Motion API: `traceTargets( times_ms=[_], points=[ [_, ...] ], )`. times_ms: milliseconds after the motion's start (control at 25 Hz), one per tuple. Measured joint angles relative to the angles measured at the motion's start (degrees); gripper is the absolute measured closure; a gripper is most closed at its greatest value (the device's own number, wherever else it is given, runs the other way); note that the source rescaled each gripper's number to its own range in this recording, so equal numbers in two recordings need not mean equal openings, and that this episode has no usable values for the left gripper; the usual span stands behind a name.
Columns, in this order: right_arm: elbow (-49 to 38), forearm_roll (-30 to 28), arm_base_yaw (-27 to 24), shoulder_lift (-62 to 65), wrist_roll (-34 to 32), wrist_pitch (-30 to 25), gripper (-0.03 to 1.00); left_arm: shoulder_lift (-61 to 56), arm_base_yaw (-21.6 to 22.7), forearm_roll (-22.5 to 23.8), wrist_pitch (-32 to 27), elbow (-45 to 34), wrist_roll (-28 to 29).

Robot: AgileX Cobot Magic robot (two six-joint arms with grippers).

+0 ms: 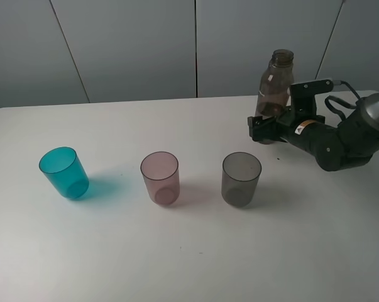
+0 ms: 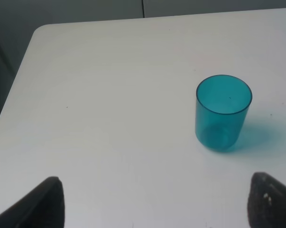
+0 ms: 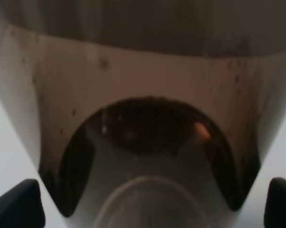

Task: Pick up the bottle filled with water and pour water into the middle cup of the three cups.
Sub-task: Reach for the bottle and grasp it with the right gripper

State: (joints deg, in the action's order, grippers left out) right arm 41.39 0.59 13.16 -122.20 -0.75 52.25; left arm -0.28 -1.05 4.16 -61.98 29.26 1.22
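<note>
I need to move my right gripper about 3 cm toward the bottle and raise it about 2 cm first and then close it on the bottle, because its fingers are beside the bottle's base, below the smoky-brown bottle's middle [image 1: 274, 94].
The smoky-brown bottle [image 1: 276, 82] stands upright on the table at the back right. My right gripper [image 1: 265, 129] is at its base, with a finger on each side. In the right wrist view the bottle [image 3: 143, 85] fills the picture between the right gripper [image 3: 147, 204] fingertips [image 3: 14, 204], with a thin gap showing on both sides. The three cups stand in a row: teal [image 1: 64, 172], pale pink middle cup [image 1: 159, 177], smoky grey [image 1: 241, 178]. My left gripper [image 2: 154, 209] is open and empty, well short of the teal cup [image 2: 223, 113].
The white table [image 1: 189, 251] ends at a left edge [image 2: 19, 80] near the teal cup. A grey panelled wall [image 1: 132, 44] rises behind the table's back edge.
</note>
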Motion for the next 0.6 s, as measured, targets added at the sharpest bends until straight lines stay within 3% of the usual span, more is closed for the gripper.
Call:
traceTargets(
  times_ms=[280,600],
  points=[
    [0.3,0.0,0.0,-1.3,-0.3,8.2,-0.03,0.0,0.0,0.0,0.0,0.0,0.0],
    [1.1,0.0,0.0,-3.2,-0.4,12.5,-0.03,0.0,0.0,0.0,0.0,0.0,0.0]
  ],
)
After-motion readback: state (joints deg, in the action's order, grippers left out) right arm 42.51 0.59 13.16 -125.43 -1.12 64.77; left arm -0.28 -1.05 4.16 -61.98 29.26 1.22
